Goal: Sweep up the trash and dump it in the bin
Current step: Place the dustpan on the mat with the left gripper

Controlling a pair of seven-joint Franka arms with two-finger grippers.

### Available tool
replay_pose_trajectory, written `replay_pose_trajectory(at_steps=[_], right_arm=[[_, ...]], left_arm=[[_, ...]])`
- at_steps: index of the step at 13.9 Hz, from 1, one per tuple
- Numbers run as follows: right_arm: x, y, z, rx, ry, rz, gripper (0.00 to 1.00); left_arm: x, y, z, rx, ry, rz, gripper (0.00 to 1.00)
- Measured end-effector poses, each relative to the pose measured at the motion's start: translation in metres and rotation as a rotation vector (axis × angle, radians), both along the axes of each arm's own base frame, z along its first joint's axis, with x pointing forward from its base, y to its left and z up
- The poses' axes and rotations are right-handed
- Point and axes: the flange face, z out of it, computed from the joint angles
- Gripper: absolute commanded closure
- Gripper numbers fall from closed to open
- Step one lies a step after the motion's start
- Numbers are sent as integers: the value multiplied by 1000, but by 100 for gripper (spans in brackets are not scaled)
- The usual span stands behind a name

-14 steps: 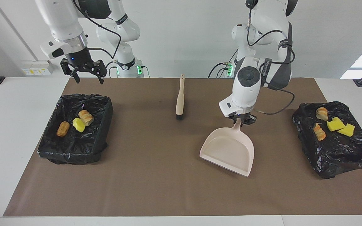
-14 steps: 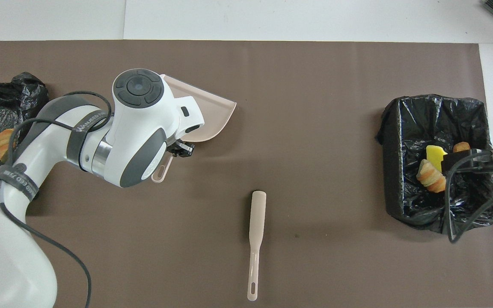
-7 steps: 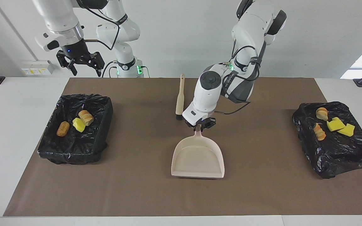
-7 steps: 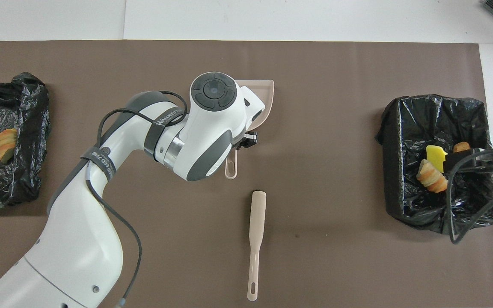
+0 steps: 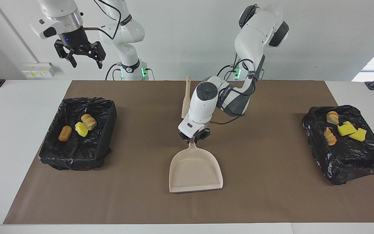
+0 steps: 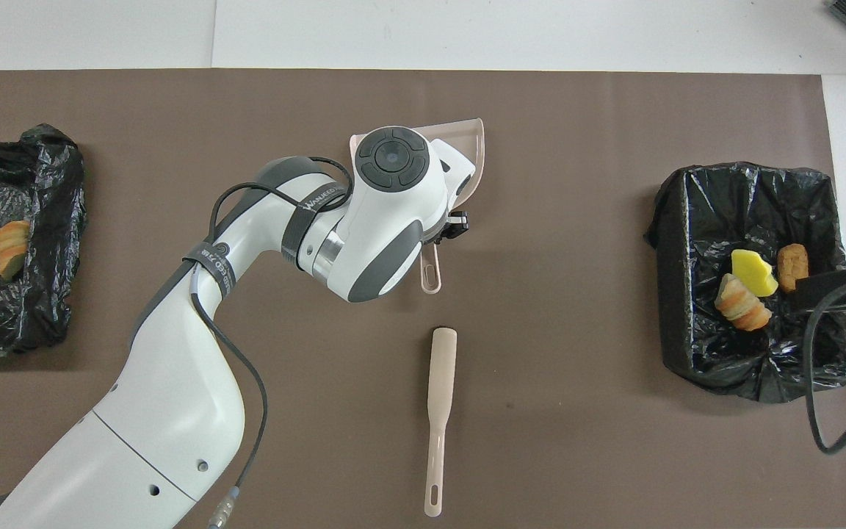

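The beige dustpan lies flat and low over the brown mat, so it is time for my left gripper to open now.
My left gripper is shut on the handle of the beige dustpan, whose empty pan lies flat and low at the middle of the brown mat, mouth pointing away from the robots. From above, the arm hides most of the dustpan. The beige brush lies loose on the mat, nearer to the robots than the pan. The black-lined bin at the right arm's end holds three pieces of trash. My right gripper hangs open and empty, high over that end.
A crumpled black bag at the left arm's end carries several more trash pieces on top. The brown mat covers most of the white table. The left arm's elbow stretches over the mat near the brush.
The left arm has swung the dustpan a little way towards the mat's middle, turning its mouth straighter away from the robots. The right gripper has risen higher.
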Motion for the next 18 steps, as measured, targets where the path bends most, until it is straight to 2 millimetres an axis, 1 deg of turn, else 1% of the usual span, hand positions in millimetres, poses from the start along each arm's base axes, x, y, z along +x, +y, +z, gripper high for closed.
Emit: replay_pose_trajectory(at_steps=[2, 3, 4, 5, 6, 7, 8, 9, 10, 11, 12, 14, 16, 17, 18], right_arm=[[0, 0, 0, 0, 2, 0, 0], [0, 0, 0, 0, 2, 0, 0], [0, 0, 0, 0, 1, 0, 0], [0, 0, 0, 0, -2, 0, 0], [1, 0, 0, 0, -5, 0, 0], [1, 0, 0, 0, -6, 0, 0], [1, 0, 0, 0, -6, -1, 0], [1, 0, 0, 0, -7, -1, 0], [1, 0, 1, 0, -10, 0, 0], [2, 0, 1, 0, -14, 0, 0], [2, 0, 1, 0, -16, 0, 0], [2, 0, 1, 0, -18, 0, 0], [2, -1, 1, 0, -18, -1, 0], [2, -1, 1, 0, -18, -1, 0], [2, -1, 1, 0, -18, -1, 0]], left_arm=[[-1, -2, 0, -1, 2, -2, 33], [-2, -2, 0, -1, 2, -3, 23], [-2, -2, 0, -2, 2, -3, 20], [-2, -2, 2, -2, 0, -3, 3], [-2, -2, 6, -4, -5, -4, 0], [-3, -1, 13, -6, -14, -7, 0], [-6, 4, 26, -3, -28, -10, 0], [-10, 13, 41, 6, -43, -16, 0], [-15, 28, 57, 23, -56, -22, 0], [-20, 48, 75, 45, -66, -25, 0], [-23, 73, 95, 67, -80, -36, 0], [-25, 131, 138, 119, -95, -77, 0], [-32, 191, 181, 178, -78, -120, 0], [-37, 218, 201, 200, -73, -145, 0], [-41, 240, 217, 215, -68, -166, 0]])
